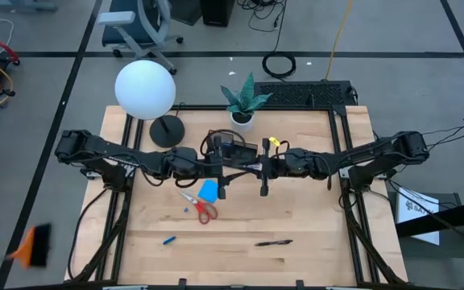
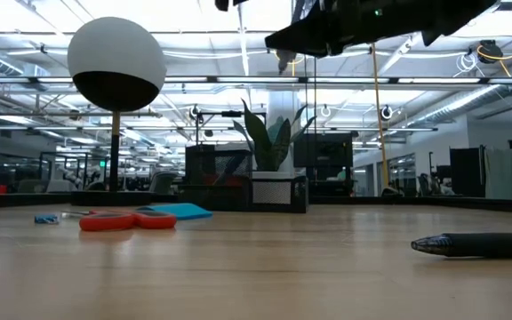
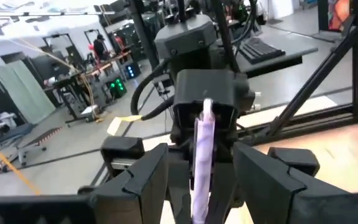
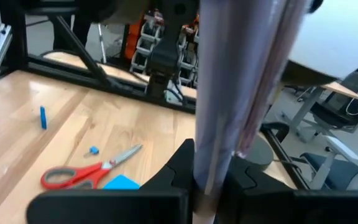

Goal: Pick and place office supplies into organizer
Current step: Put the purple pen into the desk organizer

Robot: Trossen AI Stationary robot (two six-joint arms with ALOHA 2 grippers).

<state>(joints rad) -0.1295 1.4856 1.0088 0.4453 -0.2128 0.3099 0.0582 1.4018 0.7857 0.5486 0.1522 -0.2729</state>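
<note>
The left gripper grabs the purple pen's body (image 3: pixel 202 168) next, for the black organizer.
Both arms meet high over the table's middle, in front of the black organizer (image 1: pixel 220 143). My right gripper (image 1: pixel 259 167) is shut on a purple pen (image 4: pixel 229 93). My left gripper (image 3: pixel 201 186) faces it, open, with its fingers on either side of the same pen (image 3: pixel 202 149) and a gap showing on both sides. The red-handled scissors (image 1: pixel 201 207), blue note pad (image 1: pixel 209 191) and tiny blue piece (image 1: pixel 186 209) lie flat on the table below. A short blue piece (image 1: pixel 169 239) and a black pen (image 1: pixel 274 242) lie nearer the front edge. My right gripper pinches the purple pen between its two fingers (image 4: pixel 179 168); the pen's held end (image 4: pixel 211 186) sits between them and the rest runs up close past the wrist camera. The pen is lifted well clear of the table. Which end of the pen it holds cannot be told.
A white globe lamp (image 1: pixel 145 89) on a round black base (image 1: pixel 166 130) stands far left. A plant in a white pot (image 1: pixel 242 119) stands at the far edge beside the organizer. Bare wood lies toward the near right, around the black pen (image 2: pixel 478 244).
</note>
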